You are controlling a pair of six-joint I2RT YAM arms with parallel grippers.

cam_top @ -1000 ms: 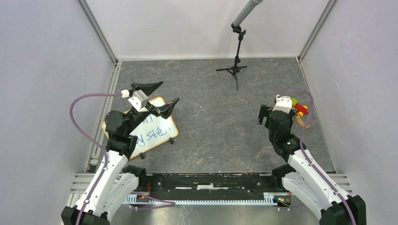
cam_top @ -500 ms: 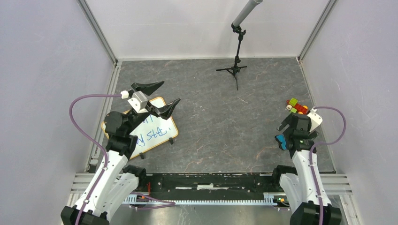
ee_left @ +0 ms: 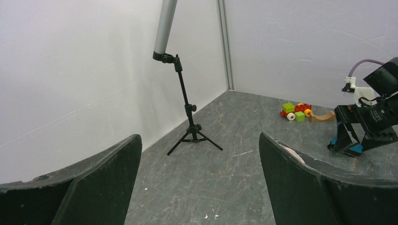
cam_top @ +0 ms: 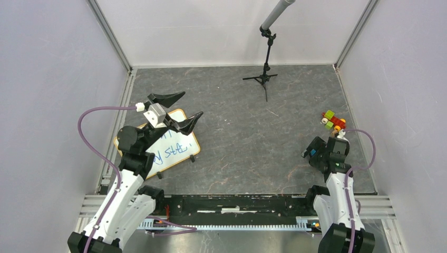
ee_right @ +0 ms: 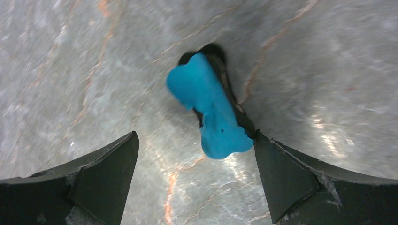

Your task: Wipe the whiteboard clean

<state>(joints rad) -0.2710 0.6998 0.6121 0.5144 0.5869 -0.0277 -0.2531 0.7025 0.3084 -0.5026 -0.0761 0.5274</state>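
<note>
The black bottom of the blue eraser [cam_top: 313, 152] needs to stay free to erase the whiteboard, so my right gripper should reach the eraser and grab its sides near one end.
The whiteboard [cam_top: 176, 151] lies flat at the left of the table, tan-framed, with blue handwriting on it. My left gripper [cam_top: 192, 103] hangs open above its far corner, and the arm hides part of the board. In the left wrist view the left gripper [ee_left: 199, 138] has nothing between its fingers and faces the far wall. A blue eraser [ee_right: 211, 112] with a black underside lies on the table at the near right. My right gripper [ee_right: 196, 139] points down over it, open, its right finger close beside the eraser's end. From above the eraser [cam_top: 313, 152] peeks out under the right gripper [cam_top: 315, 155].
A black tripod stand [cam_top: 266, 74] with a grey tube stands at the back centre. Coloured toy blocks [cam_top: 333, 121] lie by the right wall, just beyond the right gripper. White walls enclose the table on three sides.
My right arm has swung from beside the toy blocks toward the near right and dropped, its open gripper now over the blue eraser. The left arm has not moved.
</note>
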